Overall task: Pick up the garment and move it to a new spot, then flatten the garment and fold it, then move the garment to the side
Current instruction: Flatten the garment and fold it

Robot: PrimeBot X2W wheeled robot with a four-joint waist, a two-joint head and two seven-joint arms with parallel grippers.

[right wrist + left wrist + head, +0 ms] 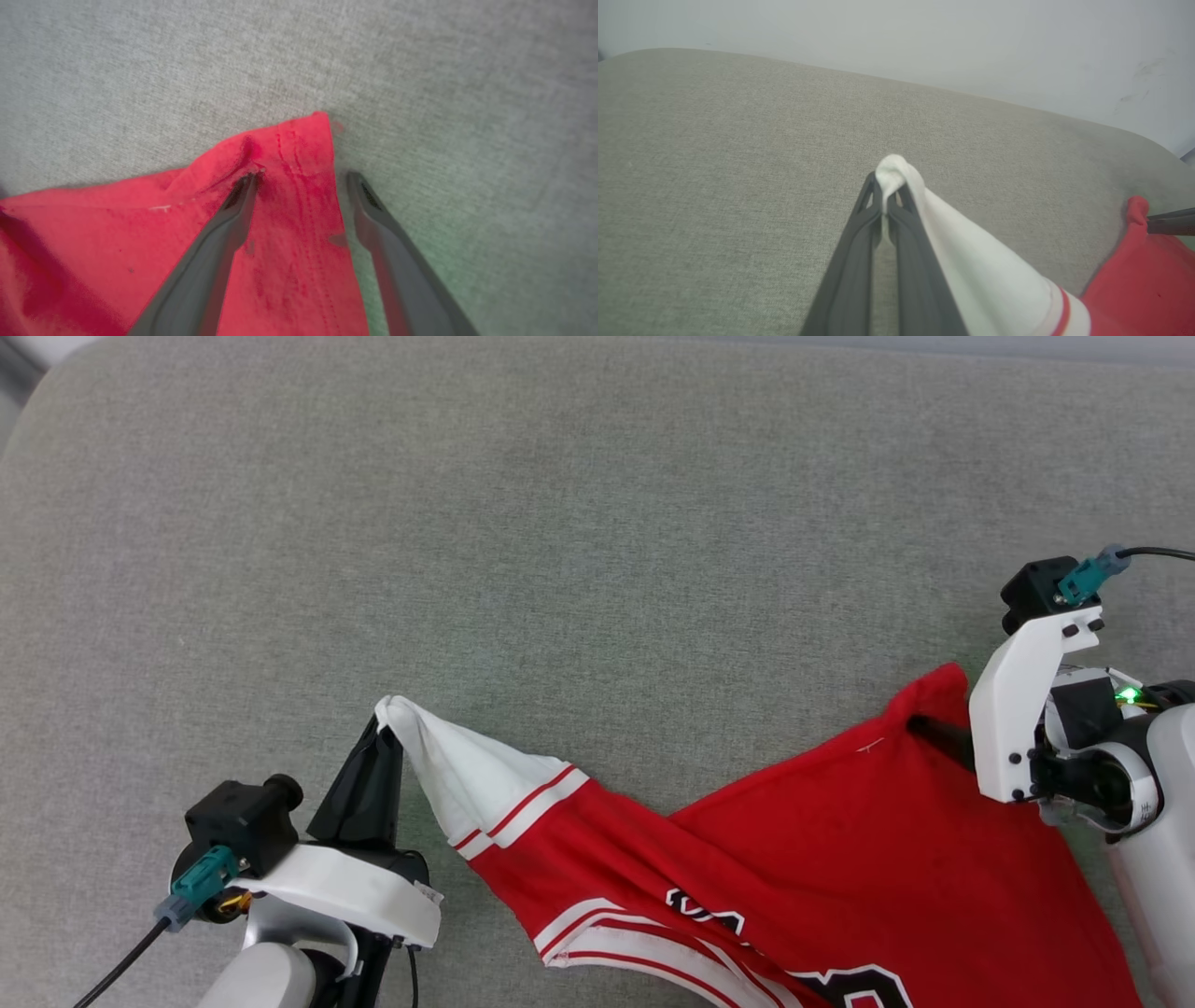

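The garment (840, 859) needs to be flattened and folded, so my right gripper needs to grab it by its hemmed corner (941, 685) next.
The garment (840, 859) is a red jersey with white striped trim and a black-and-white print, lying crumpled on the grey cushion at the lower right. Its white sleeve end (448, 765) is stretched up to the left, where my left gripper (383, 739) is shut on its tip. In the left wrist view the left gripper (887, 196) pinches the bunched white cloth of the garment (985, 275). My right gripper (302, 179) is open, its two fingers straddling a red hemmed corner of the garment (93, 233) and resting on or just above it. In the head view the right gripper (941, 735) is largely hidden by its wrist.
The grey fabric cushion (560, 523) spreads wide beyond the garment. Its far edge meets a pale wall (924, 42). The cushion's rounded corner (37, 401) lies at the upper left. Black cables trail from both wrists.
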